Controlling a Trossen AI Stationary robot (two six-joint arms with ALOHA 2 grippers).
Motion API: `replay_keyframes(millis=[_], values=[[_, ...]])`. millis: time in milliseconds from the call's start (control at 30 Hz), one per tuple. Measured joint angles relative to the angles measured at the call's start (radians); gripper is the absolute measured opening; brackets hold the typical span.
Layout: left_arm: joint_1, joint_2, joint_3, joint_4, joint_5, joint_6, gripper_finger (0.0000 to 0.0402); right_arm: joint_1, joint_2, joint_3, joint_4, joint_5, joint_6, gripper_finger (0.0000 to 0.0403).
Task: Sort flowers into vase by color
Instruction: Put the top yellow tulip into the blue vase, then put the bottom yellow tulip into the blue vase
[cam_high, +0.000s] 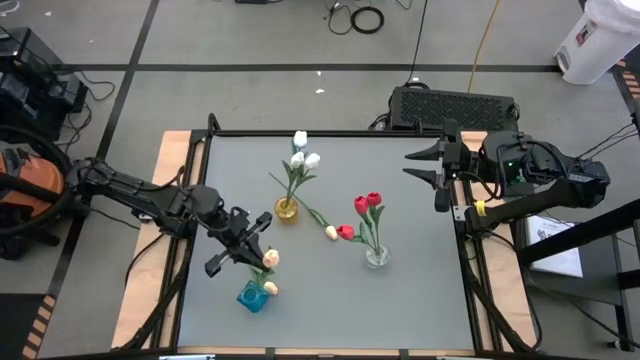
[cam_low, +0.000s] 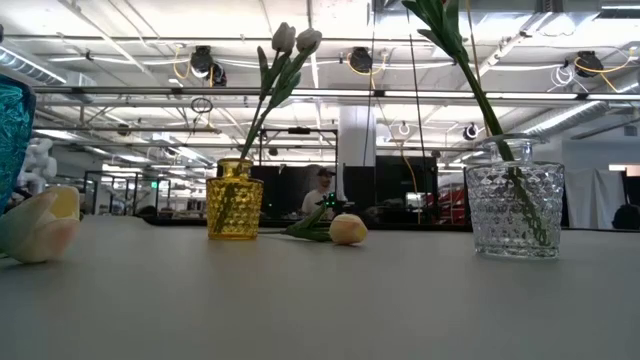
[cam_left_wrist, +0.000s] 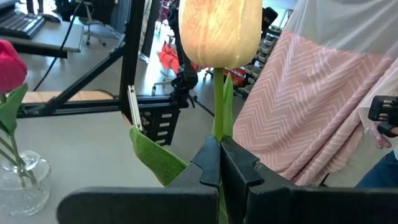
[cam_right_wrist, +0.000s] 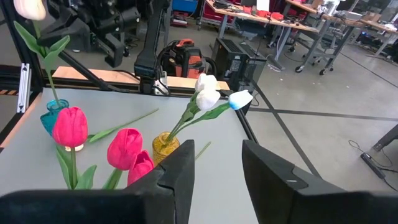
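The yellow tulip would rest in place, as the stem (cam_high: 262, 275) stands inside the blue vase's rim (cam_high: 252, 287), so my left gripper will release the tulip.
My left gripper (cam_high: 258, 248) stands above the blue vase (cam_high: 253, 296), shut on a pale yellow tulip (cam_left_wrist: 221, 31). That tulip's stem runs down to the blue vase (cam_right_wrist: 53, 115). A second yellow head (cam_low: 40, 225) lies low beside that vase. White tulips (cam_high: 303, 158) stand in the yellow vase (cam_high: 287, 208), red ones (cam_high: 367, 203) in the clear vase (cam_high: 376, 255). One pale yellow tulip (cam_high: 331, 232) lies on the table between these two vases. My right gripper (cam_high: 432, 175) hangs open at the table's right edge, touching nothing. My left gripper pinches the yellow tulip's green stem (cam_left_wrist: 216, 127) between its two fingers, just below the head. The fingers come in level from the table's left and lie across the stem. The stem stands upright and the head rises above the fingers.
The black table frame (cam_high: 210, 130) runs around the grey top. A pink patterned cloth hangs beyond the table's edge in the left wrist view. Bare tabletop lies along the near right part (cam_high: 400, 310).
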Motion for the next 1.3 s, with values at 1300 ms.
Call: replay_keyframes(millis=[1300], values=[[0.0,0.0,0.0,-0.039,-0.043,-0.053,0.0136,0.0,0.0,0.0,0.0,0.0,0.0,0.0125]])
